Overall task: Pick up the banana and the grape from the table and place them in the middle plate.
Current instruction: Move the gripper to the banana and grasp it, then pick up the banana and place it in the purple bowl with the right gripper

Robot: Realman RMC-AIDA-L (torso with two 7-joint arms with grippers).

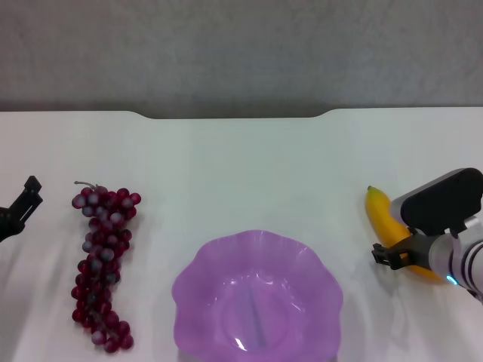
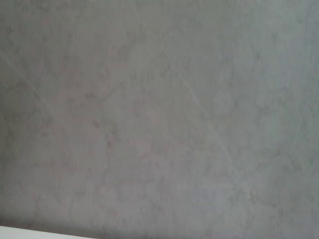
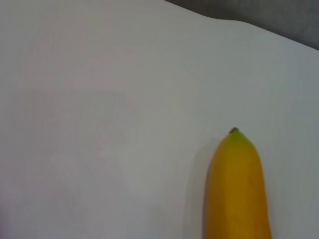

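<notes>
My right gripper should close on the banana now, because my right gripper's fingers reach down next to the banana's middle.
The banana lies on the white table at the right, its green tip pointing away from me; it also shows in the right wrist view. My right gripper is low over the banana's near half and hides that part. The grape bunch lies on the table at the left, stem toward the far side. My left gripper is open and empty at the far left edge, apart from the grapes. The purple scalloped middle plate sits empty at the near centre.
The table's far edge has a dark notch, with grey floor beyond. The left wrist view shows grey floor and a sliver of the white table. Bare tabletop lies between the plate and each fruit.
</notes>
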